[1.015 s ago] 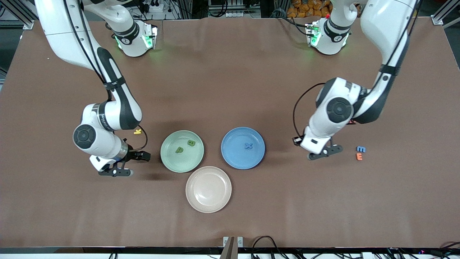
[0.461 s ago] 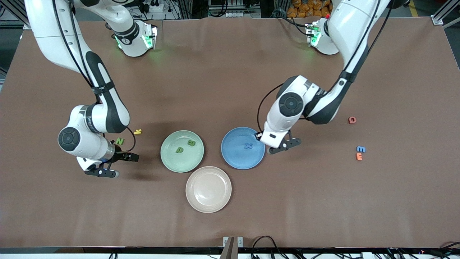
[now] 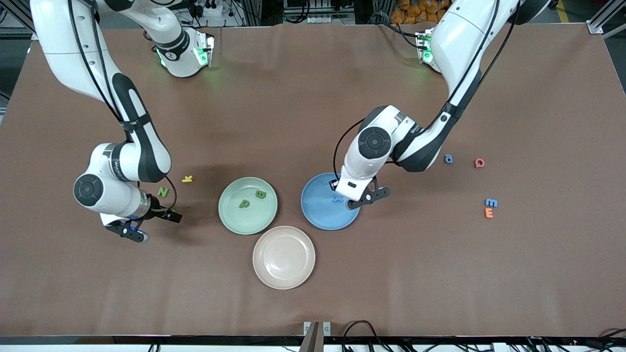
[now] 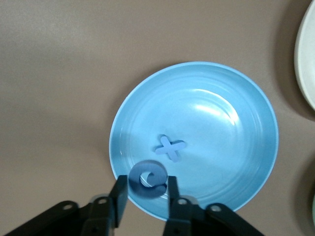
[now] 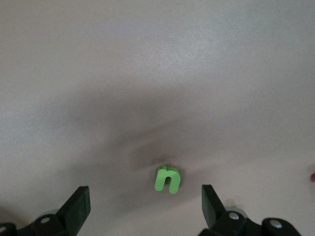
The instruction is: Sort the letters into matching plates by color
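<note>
My right gripper's fingers are still above the U in the right wrist view. My right gripper needs to go lower before it closes on the green U [image 5: 168, 178].
My left gripper [image 3: 359, 200] hangs over the rim of the blue plate [image 3: 318, 217], shut on a blue letter G [image 4: 147, 179]. A blue X [image 4: 170, 147] lies in that plate [image 4: 221, 142]. The mint green plate [image 3: 226, 215] holds a green B [image 3: 260, 194] and a green P [image 3: 244, 204]. My right gripper [image 3: 133, 232] is open, low over the table toward the right arm's end. A green U [image 5: 168, 179] lies just ahead of its jaws [image 5: 143, 196]. A green N [image 3: 163, 192] lies beside that wrist. A blue a [image 3: 448, 159] and a blue m [image 3: 491, 202] lie toward the left arm's end.
A beige-pink plate [image 3: 283, 256] sits nearer the front camera than the two other plates, touching close to both. A yellow letter [image 3: 187, 179] lies by the green N. A red letter [image 3: 479, 163] and an orange E [image 3: 488, 212] lie among the blue letters.
The left arm has carried the blue G from beside the E letters to over the blue plate, uncovering the blue a and the red letter. The right gripper slid toward its end, uncovering the N.
</note>
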